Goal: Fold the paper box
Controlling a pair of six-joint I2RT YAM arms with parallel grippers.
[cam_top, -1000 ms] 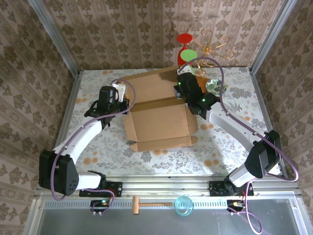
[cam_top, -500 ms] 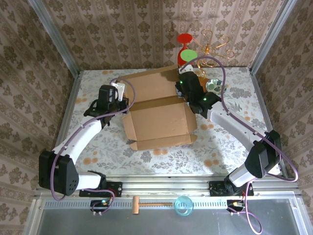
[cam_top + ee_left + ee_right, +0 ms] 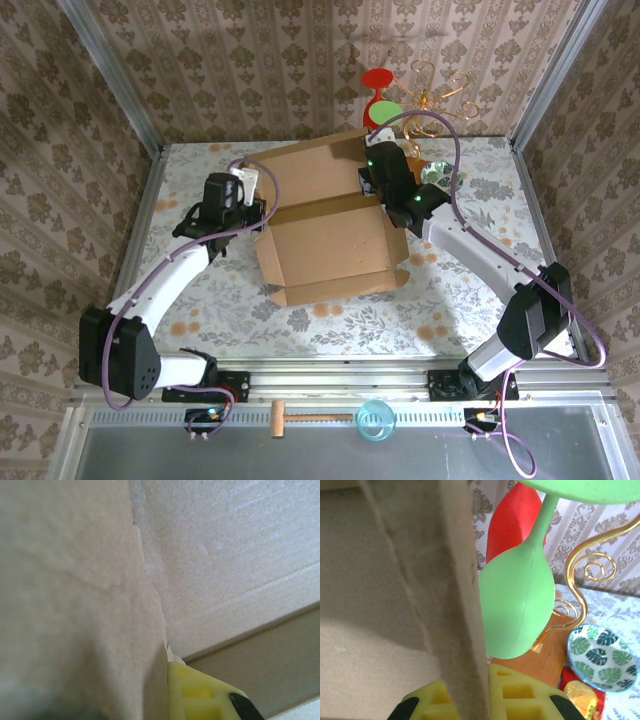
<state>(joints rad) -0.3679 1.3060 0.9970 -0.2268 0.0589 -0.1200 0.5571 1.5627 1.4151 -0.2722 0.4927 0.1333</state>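
Observation:
The box's side flap (image 3: pixel 75 605) stands along the edge of the lid panel and would stay standing there, so my left gripper needs to open.
The paper box (image 3: pixel 330 250) lies in the middle of the table as a shallow brown cardboard tray, with its lid panel (image 3: pixel 315 175) tilted up at the back. My left gripper (image 3: pixel 252 198) is at the box's left back corner, shut on a side flap (image 3: pixel 75 605); one yellow finger (image 3: pixel 200 695) presses against the cardboard. My right gripper (image 3: pixel 380 172) is at the lid's right edge. In the right wrist view the cardboard edge (image 3: pixel 455 580) stands upright between the two yellow fingers (image 3: pixel 520 695), which are shut on it.
Behind the box stand a green goblet shape (image 3: pixel 517 600), a red one (image 3: pixel 512 520) and a gold wire stand (image 3: pixel 590 570). A leaf-patterned dish (image 3: pixel 600 657) rests by an orange-brown board (image 3: pixel 542 660). A wooden hammer (image 3: pixel 300 417) and a blue cup (image 3: pixel 376 418) lie beyond the near rail.
My right gripper has kept its hold on the lid's right edge and moved slightly with it. The box base has slid a little to the right. The left arm has stayed put.

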